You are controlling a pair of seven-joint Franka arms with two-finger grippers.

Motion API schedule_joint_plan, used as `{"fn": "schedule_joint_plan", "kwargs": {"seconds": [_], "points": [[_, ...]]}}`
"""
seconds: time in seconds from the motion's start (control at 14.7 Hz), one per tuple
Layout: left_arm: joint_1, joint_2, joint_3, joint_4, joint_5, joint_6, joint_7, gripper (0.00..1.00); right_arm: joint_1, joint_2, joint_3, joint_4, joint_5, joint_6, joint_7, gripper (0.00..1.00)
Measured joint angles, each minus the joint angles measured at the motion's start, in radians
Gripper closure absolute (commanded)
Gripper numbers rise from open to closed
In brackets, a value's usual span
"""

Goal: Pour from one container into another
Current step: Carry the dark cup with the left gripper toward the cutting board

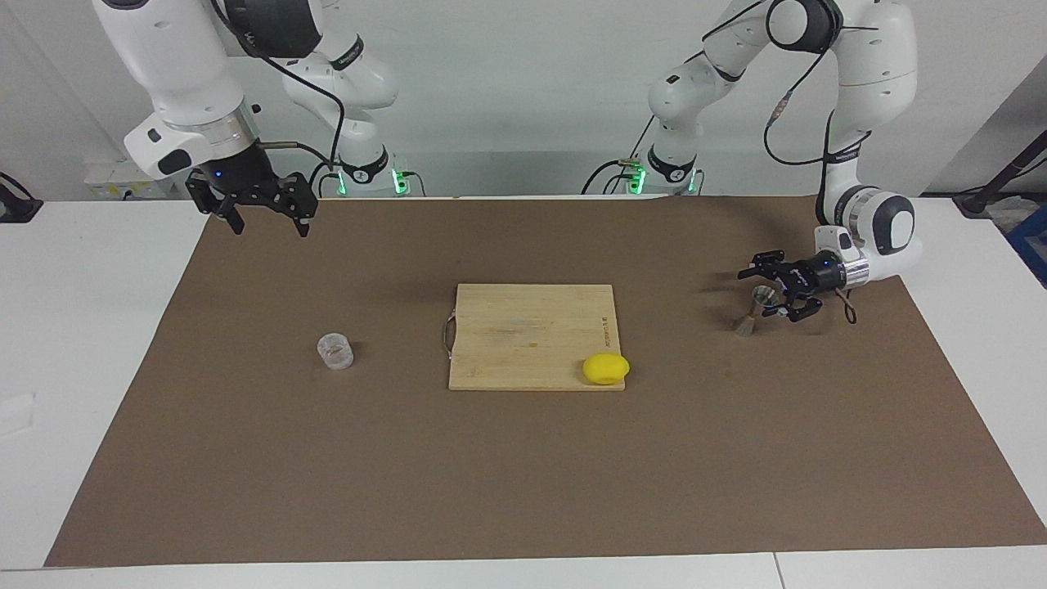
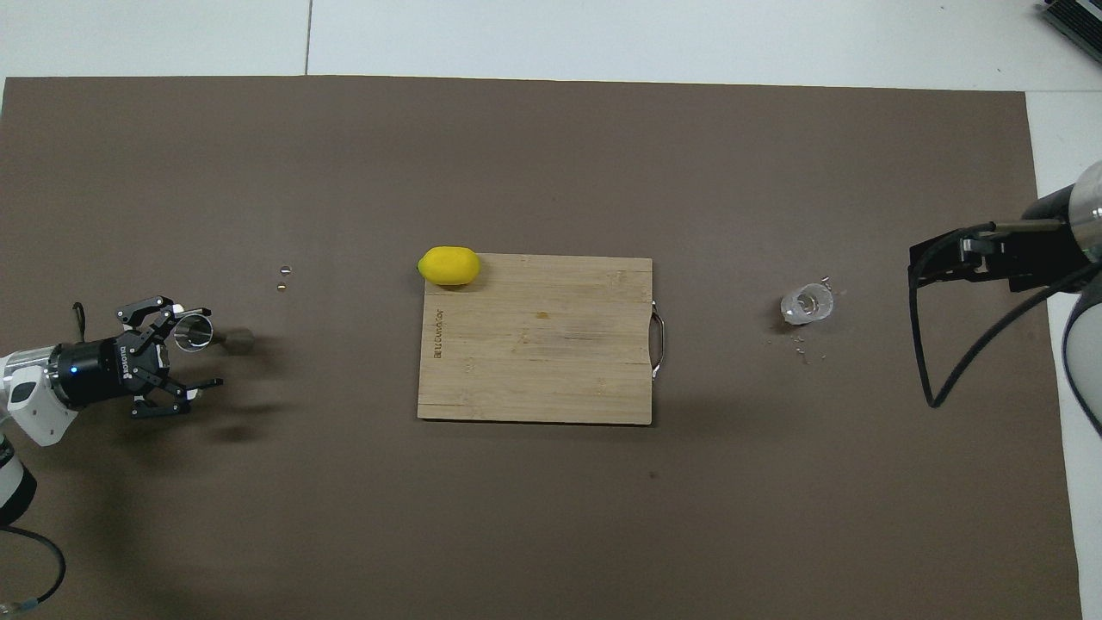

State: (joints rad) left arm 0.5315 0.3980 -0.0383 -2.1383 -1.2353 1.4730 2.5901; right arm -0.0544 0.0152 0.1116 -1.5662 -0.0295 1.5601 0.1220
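Observation:
My left gripper's fingers are on both sides of the steel jigger's upper cone (image 2: 193, 331) and reach past its sides, so my left gripper should close on it.
The clear ribbed glass tumbler (image 1: 335, 352) stands on the brown mat toward the right arm's end; it also shows in the overhead view (image 2: 807, 304). The small steel hourglass jigger (image 1: 754, 311) stands on the mat toward the left arm's end, and also shows in the overhead view (image 2: 211, 336). My left gripper (image 1: 779, 286) lies level and low, open, with the jigger's upper cone between its fingers; I cannot tell if they touch it. It also shows in the overhead view (image 2: 182, 349). My right gripper (image 1: 268, 222) hangs open and empty, high over the mat's right-arm end (image 2: 925, 263), apart from the tumbler.
A wooden cutting board (image 1: 523, 327) lies at the mat's middle (image 2: 534, 362). A yellow lemon (image 1: 605, 368) sits on its corner toward the left arm's end (image 2: 448, 265). Small crumbs (image 2: 801, 349) lie by the tumbler. Two tiny beads (image 2: 283, 277) lie on the mat.

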Motion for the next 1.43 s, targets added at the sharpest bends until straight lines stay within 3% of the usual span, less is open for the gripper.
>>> {"fn": "schedule_joint_plan", "kwargs": {"seconds": [0.2,0.48,0.68,1.09,1.43], "points": [[-0.001,0.0,0.001,0.0,-0.002,0.0,0.0,0.11,0.0,0.0,0.0,0.0,0.0,0.0,0.0,0.0],[0.0,0.0,0.005,0.002,-0.003,0.002,0.0,0.36,0.0,0.0,0.0,0.0,0.0,0.0,0.0,0.0],[0.0,0.0,0.006,0.007,-0.014,0.008,-0.002,0.46,0.0,0.0,0.0,0.0,0.0,0.0,0.0,0.0],[0.0,0.0,0.005,0.016,-0.021,0.013,-0.061,0.89,0.0,0.0,0.0,0.0,0.0,0.0,0.0,0.0],[-0.001,0.0,0.003,0.019,-0.021,0.019,-0.092,0.9,0.0,0.0,0.0,0.0,0.0,0.0,0.0,0.0]]}}
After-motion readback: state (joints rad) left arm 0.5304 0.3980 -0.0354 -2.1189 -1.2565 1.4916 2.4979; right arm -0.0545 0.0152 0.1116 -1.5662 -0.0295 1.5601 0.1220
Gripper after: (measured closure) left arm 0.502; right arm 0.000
